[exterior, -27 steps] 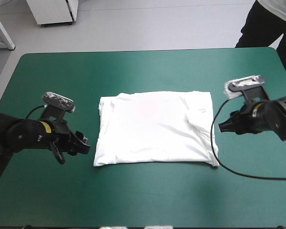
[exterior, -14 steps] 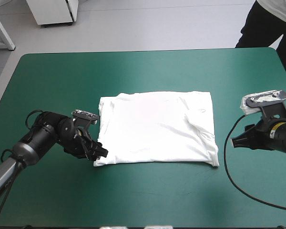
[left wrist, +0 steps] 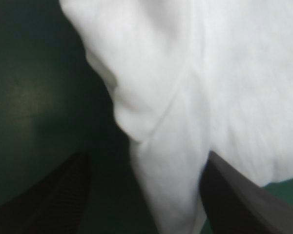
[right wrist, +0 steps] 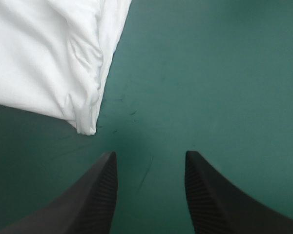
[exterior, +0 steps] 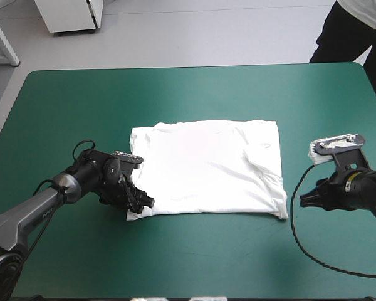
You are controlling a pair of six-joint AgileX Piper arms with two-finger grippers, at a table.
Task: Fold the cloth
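The left gripper grabs the T-shirt by its corner flap (exterior: pixel 133 215) next, to fold the T-shirt's long edge across its white middle panel (exterior: pixel 194 166).
The white T-shirt (exterior: pixel 207 168) lies folded into a flat rectangle in the middle of the teal-green table. My left gripper (exterior: pixel 144 203) sits low at its near-left corner. In the left wrist view, the T-shirt (left wrist: pixel 210 73) runs a corner flap down between the spread black fingers (left wrist: pixel 53 195) of the left gripper (left wrist: pixel 146 158), which is open. My right gripper (exterior: pixel 302 199) hovers just right of the near-right corner, apart from the fabric. The right gripper (right wrist: pixel 150 155) is open over bare cover, with the T-shirt (right wrist: pixel 49 53) corner ahead and to one side.
Teal-green cover (exterior: pixel 194 88) shows on every side of the shirt, with wide strips toward the far and near edges. Only cover lies between the right gripper's fingers.
The left arm swung in from the table's left until its gripper reached the shirt's near-left corner. The right gripper drew back from the shirt's right edge and shifted toward the near edge.
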